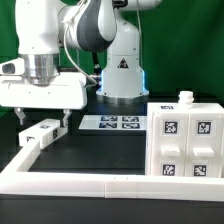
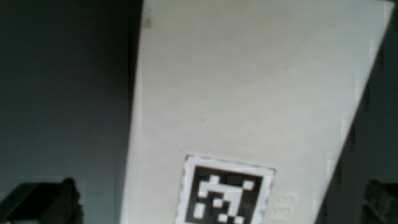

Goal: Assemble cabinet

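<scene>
I should grab the white panel by its long side edges with my gripper next. Then I can assemble the cabinet.
The cabinet is a white blocky box with four black-and-white tags on its front, standing at the exterior view's right. A long white panel with a tag lies on the dark table at the exterior view's left. My gripper hangs just above that panel, jaws open, one finger on each side of it. In the wrist view the panel fills the middle, its tag near my gripper. The dark fingertips stand apart from the panel's edges.
The marker board lies flat at the back middle, in front of the robot base. A long low white border rail runs along the front and up the exterior view's left side.
</scene>
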`<control>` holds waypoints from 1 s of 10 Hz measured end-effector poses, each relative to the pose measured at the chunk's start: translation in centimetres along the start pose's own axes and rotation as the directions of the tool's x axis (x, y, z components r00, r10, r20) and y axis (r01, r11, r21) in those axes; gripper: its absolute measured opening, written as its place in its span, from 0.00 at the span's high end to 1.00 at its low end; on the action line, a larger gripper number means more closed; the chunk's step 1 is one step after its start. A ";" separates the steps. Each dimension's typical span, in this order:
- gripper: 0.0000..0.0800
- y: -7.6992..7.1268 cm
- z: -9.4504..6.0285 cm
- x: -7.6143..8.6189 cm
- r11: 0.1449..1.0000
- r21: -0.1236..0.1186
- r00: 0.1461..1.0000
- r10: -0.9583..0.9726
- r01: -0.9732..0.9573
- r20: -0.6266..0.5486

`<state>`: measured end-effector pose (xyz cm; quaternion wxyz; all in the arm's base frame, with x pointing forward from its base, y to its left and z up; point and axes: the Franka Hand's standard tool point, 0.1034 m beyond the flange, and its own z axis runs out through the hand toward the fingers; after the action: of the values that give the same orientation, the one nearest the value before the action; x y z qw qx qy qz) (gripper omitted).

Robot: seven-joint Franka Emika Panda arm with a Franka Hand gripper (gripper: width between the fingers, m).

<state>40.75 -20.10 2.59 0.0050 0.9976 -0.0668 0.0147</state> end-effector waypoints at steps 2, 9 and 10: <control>0.00 -0.6 1.1 -0.1 1.000 -0.009 1.000 -0.015 0.015 -0.005; 0.31 -1.9 1.9 -0.1 0.999 -0.015 0.999 -0.047 0.047 -0.010; 0.32 -2.4 2.0 -0.1 0.998 -0.014 0.998 -0.056 0.055 -0.009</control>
<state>41.07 -17.78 0.58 0.0128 0.9990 -0.0392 0.0187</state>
